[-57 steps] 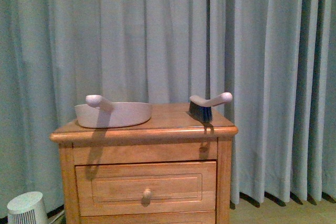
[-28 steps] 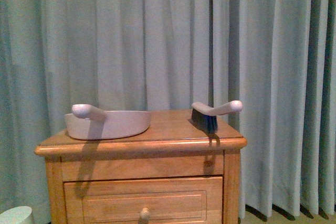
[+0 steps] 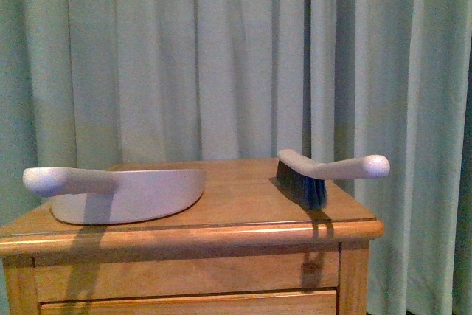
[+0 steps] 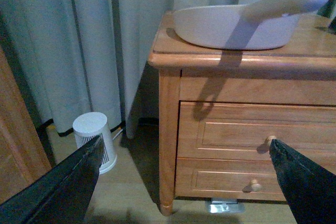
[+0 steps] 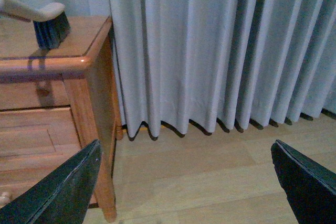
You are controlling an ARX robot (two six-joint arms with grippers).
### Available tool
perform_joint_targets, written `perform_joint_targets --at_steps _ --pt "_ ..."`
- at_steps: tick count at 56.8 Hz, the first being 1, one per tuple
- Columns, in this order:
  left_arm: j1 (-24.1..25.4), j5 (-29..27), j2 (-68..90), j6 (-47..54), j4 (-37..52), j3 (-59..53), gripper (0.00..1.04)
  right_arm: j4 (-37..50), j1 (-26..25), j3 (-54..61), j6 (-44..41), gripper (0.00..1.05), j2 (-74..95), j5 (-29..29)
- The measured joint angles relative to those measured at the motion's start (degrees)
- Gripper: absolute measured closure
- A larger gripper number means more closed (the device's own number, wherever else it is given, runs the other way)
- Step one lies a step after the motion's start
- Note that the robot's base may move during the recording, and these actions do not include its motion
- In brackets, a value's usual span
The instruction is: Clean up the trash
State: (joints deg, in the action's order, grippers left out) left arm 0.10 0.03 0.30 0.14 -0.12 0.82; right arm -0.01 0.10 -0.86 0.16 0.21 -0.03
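The dustpan's broad pan (image 3: 140, 197) is too wide for the fingers, so my left gripper will next grab the dustpan by its narrow handle (image 3: 68, 181), which sticks out past the nightstand's edge.
A pale dustpan (image 3: 125, 193) lies on the left of a wooden nightstand (image 3: 184, 237), its handle pointing left. A hand brush (image 3: 317, 175) with dark bristles and a pale handle lies on the right, handle over the edge. No trash shows. The dustpan (image 4: 241, 22) also shows in the left wrist view, and the brush (image 5: 44, 22) in the right wrist view. My left gripper (image 4: 186, 182) is open and empty, low in front of the nightstand's left leg and drawers. My right gripper (image 5: 186, 182) is open and empty over the floor to the right of the nightstand.
Pale curtains (image 3: 221, 64) hang behind the nightstand. A small white bin-like device (image 4: 94, 140) stands on the floor left of the nightstand. Two drawers with knobs (image 4: 270, 141) face me. Bare wood floor (image 5: 210, 182) lies on the right.
The front view has moved closer: the nightstand top, dustpan and brush now fill more of the frame, and the white floor device and all but the top of the drawers have dropped out of view.
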Motion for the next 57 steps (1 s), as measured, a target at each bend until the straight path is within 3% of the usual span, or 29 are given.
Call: perform_joint_targets --at_steps 29,33,36,45,57 --pt "0.0 0.0 0.0 0.0 0.0 0.0 0.08 0.0 0.0 0.0 0.0 0.07 0.0 0.0" --pt "1.2 6.1 4.3 -2.7 -5.3 2.6 0.08 0.0 0.0 0.0 0.0 0.07 0.0 0.0" --pt "1.4 7.7 10.7 -3.5 -4.5 4.9 0.08 0.0 0.0 0.0 0.0 0.07 0.0 0.0" --pt "-5.8 1.4 32.6 0.4 7.6 19.0 0.08 0.0 0.0 0.0 0.0 0.07 0.0 0.0" --pt "-19.3 -8.2 58.9 12.2 7.5 40.3 0.08 0.0 0.0 0.0 0.0 0.07 0.0 0.0"
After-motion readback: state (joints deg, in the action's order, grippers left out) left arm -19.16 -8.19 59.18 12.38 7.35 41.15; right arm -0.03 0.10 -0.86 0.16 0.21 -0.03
